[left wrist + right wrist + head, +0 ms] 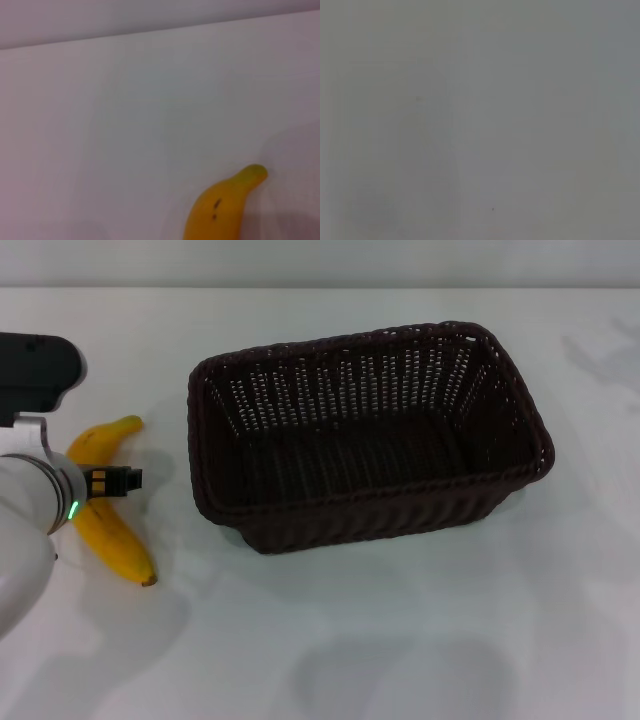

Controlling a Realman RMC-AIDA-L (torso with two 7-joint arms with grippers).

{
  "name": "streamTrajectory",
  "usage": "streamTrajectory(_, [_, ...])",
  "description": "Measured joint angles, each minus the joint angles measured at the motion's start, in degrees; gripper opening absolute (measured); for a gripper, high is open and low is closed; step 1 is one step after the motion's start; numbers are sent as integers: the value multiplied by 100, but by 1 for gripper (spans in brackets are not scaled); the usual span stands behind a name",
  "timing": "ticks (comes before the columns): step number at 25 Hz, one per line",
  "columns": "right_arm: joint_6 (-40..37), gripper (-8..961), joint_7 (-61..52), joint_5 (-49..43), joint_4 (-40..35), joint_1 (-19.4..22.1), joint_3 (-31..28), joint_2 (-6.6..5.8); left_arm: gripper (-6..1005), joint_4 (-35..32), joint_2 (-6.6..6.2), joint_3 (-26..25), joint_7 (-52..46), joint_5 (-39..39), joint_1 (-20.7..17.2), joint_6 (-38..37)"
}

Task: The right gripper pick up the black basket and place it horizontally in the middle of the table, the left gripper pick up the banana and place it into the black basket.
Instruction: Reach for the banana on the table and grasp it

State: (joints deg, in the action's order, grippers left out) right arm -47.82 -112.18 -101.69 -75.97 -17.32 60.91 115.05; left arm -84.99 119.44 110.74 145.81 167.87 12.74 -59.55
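My left gripper should close on the banana's middle (93,495) now, because its fingers reach down on either side of the banana.
The black basket (365,440) stands upright on the white table (400,640), near its middle, long side across my view, with nothing inside. The yellow banana (122,543) lies on the table just left of the basket, apart from it. My left gripper (118,481) is down over the banana's middle, its black end right at the fruit. In the left wrist view one end of the banana (220,210) shows close against the bare table. The right gripper is out of view, and the right wrist view shows only a plain grey surface.
My bulky white left arm (25,540) with its dark grey segment (35,370) covers the table's left edge. The table's far edge (320,287) runs behind the basket.
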Motion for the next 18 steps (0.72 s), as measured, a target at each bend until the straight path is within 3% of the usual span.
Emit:
streamTrajectory(12, [-97,828,-6,74,-6,0,-93,0,770,-56,0,-45,-57,0,-68,-32])
streamTrajectory(18, [-97,828,-4,83,-6,0,-98,0,551,-62,-2,-61,-59,0,-71,-43])
